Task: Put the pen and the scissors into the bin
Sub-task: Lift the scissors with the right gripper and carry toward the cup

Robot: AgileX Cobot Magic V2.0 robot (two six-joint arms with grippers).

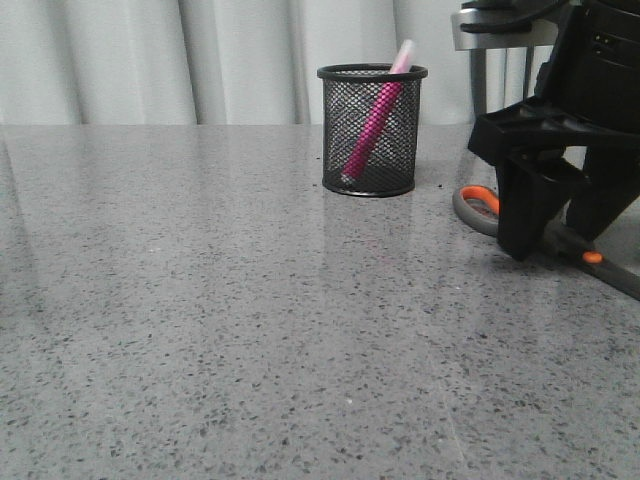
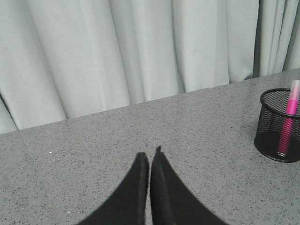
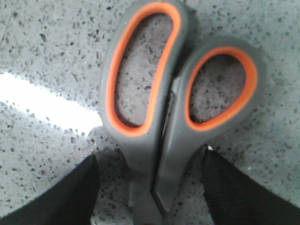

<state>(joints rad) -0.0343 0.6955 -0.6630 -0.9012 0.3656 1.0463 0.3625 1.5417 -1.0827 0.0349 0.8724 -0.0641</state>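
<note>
The right gripper's fingers stand on either side of the scissors' handle neck (image 3: 157,161), low on the tabletop, so it is time to close on the scissors.
The black mesh bin (image 1: 371,130) stands at the back of the grey table, and the pink pen (image 1: 374,118) leans inside it with its clear cap above the rim. The left wrist view shows the bin (image 2: 279,126) and the pen (image 2: 287,123) too. The scissors (image 3: 161,112) lie flat on the table at the right, grey handles with orange linings (image 1: 481,200). My right gripper (image 3: 150,157) is open and low over them, one finger on each side of the handle neck, not touching. My left gripper (image 2: 150,154) is shut on nothing, above bare table.
A pale curtain (image 1: 150,60) hangs behind the table's far edge. A bright strip of reflected light (image 3: 42,103) crosses the table beside the scissors. The curtain's dark folds show at the back right behind my right arm.
</note>
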